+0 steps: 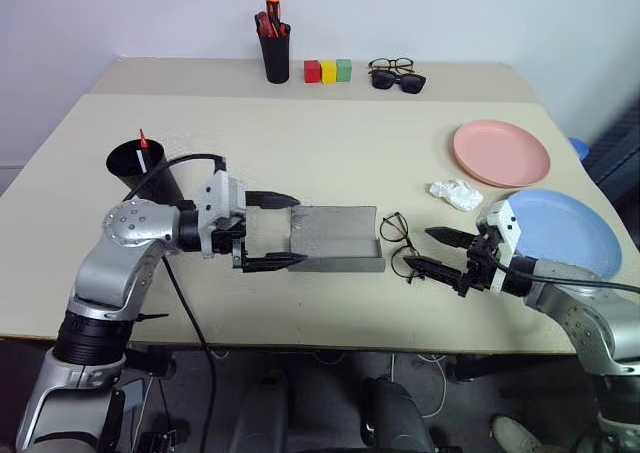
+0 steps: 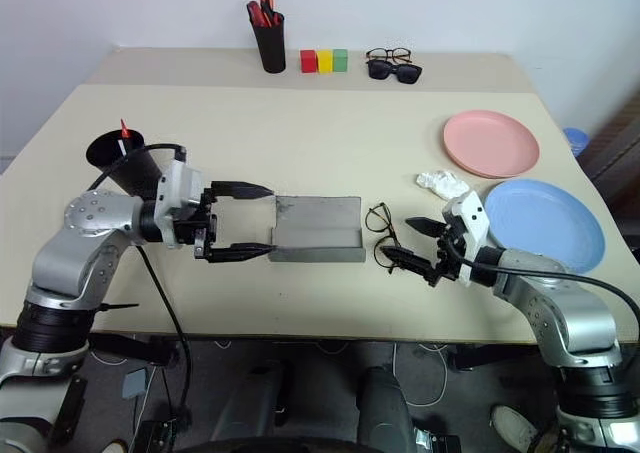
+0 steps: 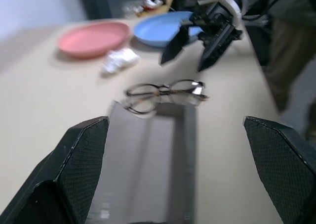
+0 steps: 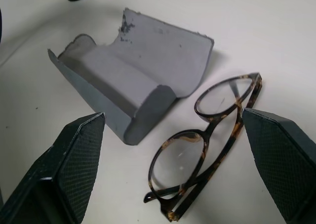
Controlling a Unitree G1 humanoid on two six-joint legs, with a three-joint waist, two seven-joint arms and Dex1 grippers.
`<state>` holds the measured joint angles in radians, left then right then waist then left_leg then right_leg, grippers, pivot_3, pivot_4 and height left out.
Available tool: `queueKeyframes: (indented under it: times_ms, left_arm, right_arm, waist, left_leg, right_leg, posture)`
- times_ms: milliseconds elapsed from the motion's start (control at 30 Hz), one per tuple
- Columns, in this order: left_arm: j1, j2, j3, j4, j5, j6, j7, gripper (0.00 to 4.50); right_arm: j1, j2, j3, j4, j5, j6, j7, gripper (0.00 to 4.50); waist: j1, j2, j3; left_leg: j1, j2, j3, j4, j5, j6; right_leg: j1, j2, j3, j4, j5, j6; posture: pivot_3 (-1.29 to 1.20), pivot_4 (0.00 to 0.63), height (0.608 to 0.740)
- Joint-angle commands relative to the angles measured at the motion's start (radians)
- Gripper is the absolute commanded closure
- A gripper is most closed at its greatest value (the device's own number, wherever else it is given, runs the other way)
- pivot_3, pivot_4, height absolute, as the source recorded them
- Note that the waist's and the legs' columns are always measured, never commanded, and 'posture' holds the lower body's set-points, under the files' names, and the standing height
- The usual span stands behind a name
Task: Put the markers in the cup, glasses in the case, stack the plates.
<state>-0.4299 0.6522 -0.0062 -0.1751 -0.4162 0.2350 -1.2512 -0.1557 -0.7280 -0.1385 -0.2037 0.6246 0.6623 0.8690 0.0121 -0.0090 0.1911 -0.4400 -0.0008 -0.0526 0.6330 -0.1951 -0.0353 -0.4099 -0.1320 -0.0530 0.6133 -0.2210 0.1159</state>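
Observation:
My right gripper picks up the glasses by the narrow bridge (image 1: 403, 242) next, since thin clear lenses sit on both sides of the bridge.
The grey case (image 1: 335, 238) lies open in the middle of the table, lining up. The thin-rimmed glasses (image 1: 397, 243) lie folded on the table just right of it. My left gripper (image 1: 300, 231) is open, its fingers straddling the case's left end. Right of the glasses, my right gripper (image 1: 418, 248) is open and points at them; the right wrist view has the glasses (image 4: 207, 145) between its fingers. The black cup (image 1: 140, 168) stands at the left with a red-tipped marker (image 1: 143, 140) poking out. The pink plate (image 1: 500, 153) and blue plate (image 1: 565, 228) lie side by side at the right.
A crumpled white tissue (image 1: 455, 193) lies between the plates and the glasses. Along the back edge stand a black pen holder with red and orange markers (image 1: 274, 48), three coloured blocks (image 1: 328, 70), and sunglasses with another pair of spectacles (image 1: 397, 75).

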Motion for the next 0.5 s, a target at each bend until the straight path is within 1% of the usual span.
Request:
queueKeyframes:
  times_ms: [33,133,300,400,500]
  left_arm:
    - [0.022,0.039,-0.001,-0.012,-0.023,0.005,-0.041,0.04]
    - [0.042,0.060,-0.004,-0.015,-0.042,0.032,-0.053,0.04]
    - [0.037,0.053,-0.009,-0.010,-0.044,0.047,-0.051,0.04]
    - [0.035,0.048,-0.018,-0.008,-0.042,0.044,-0.051,0.04]
    - [0.034,0.036,-0.023,-0.008,-0.034,0.028,-0.037,0.04]
  right_arm:
    - [-0.034,-0.025,0.004,0.019,0.014,0.048,0.027,0.00]
    - [-0.090,-0.040,0.018,0.050,0.047,0.158,0.041,0.00]
    - [-0.194,-0.051,0.032,0.102,0.088,0.303,0.064,0.00]
    - [-0.252,-0.048,0.046,0.149,0.085,0.337,0.078,0.00]
    - [-0.279,-0.058,0.081,0.188,0.036,0.301,0.103,0.00]
  waist:
    - [0.000,0.000,0.000]
    - [0.000,0.000,0.000]
    - [0.000,0.000,0.000]
    - [-0.001,0.000,0.000]
    - [0.000,0.000,0.000]
  left_leg:
    - [0.000,0.000,0.000,0.000,0.000,0.000]
    - [0.000,0.000,0.001,0.000,0.000,0.000]
    - [0.000,0.000,0.000,0.000,0.000,0.000]
    - [0.000,0.000,0.000,0.000,0.000,0.000]
    - [0.000,0.000,0.000,0.000,0.000,0.000]
  right_leg:
    - [0.000,0.000,0.000,0.000,0.000,0.000]
    - [0.000,0.000,0.000,0.000,0.000,0.000]
    - [0.000,0.000,0.000,0.000,0.000,0.000]
    - [-0.001,0.000,0.000,0.000,0.000,0.000]
    - [-0.001,0.000,0.000,0.000,0.000,0.000]
  posture:
    - [0.00,0.150,0.740]
    - [0.00,0.150,0.740]
    - [0.00,0.150,0.740]
    - [0.00,0.150,0.740]
    - [0.00,0.150,0.740]
